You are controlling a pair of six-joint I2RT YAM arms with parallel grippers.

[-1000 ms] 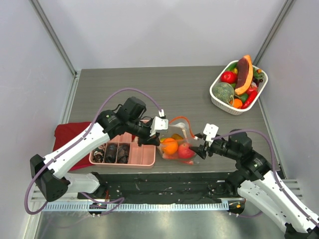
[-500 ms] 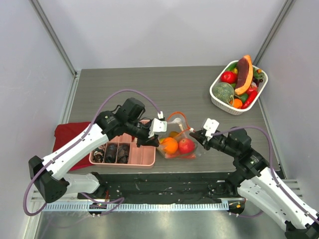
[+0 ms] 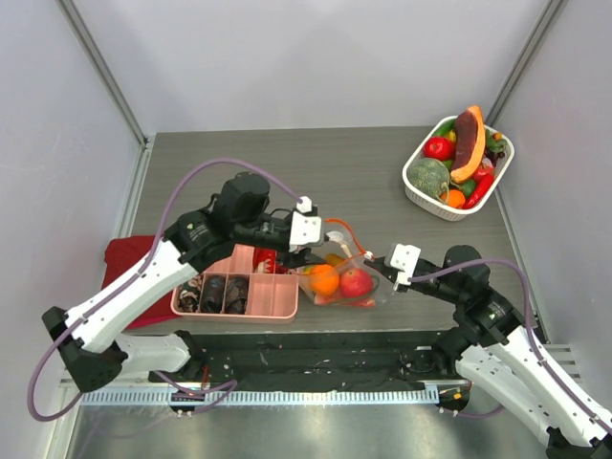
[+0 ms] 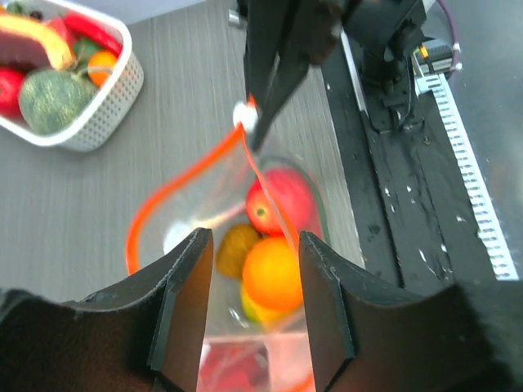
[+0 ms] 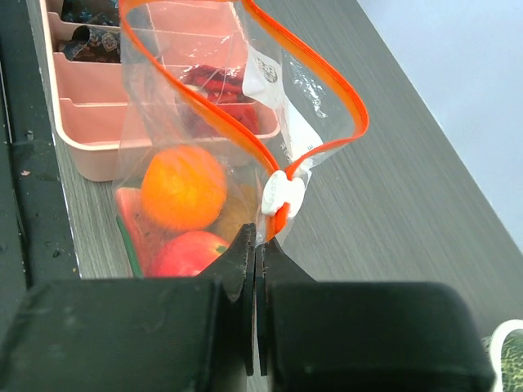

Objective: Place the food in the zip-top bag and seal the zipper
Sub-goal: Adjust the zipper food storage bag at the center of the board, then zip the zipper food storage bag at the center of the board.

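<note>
My left gripper needs to take hold of the white slider at the bag's corner (image 3: 369, 255) (image 4: 245, 116) next. Then it will pull the slider along the zipper to close the bag.
The zip-top bag (image 3: 340, 274) stands clear and crinkly beside the pink tray, its mouth gaping. Inside lies food: an orange (image 3: 325, 279), a red apple (image 3: 356, 281) and a yellowish piece. The orange-red zipper (image 5: 221, 122) loops round the open mouth, with a white slider (image 5: 278, 193) at its near end. My right gripper (image 5: 260, 241) is shut on the bag's corner just under that slider. My left gripper (image 4: 255, 302) hovers open above the bag's left side, and the orange (image 4: 272, 273) shows between its fingers (image 4: 184, 310). Its jaws hold nothing.
A white oval basket (image 3: 413, 184) with more toy fruit and vegetables sits at the back right. The pink compartment tray (image 3: 277, 308) holds dark lumps and red crinkled pieces left of the bag. A red cloth (image 3: 129, 258) lies to the left of the tray.
My right gripper closed on the bag's corner by the slider. My left gripper let go of the bag's left edge, opened and lifted back a little.
</note>
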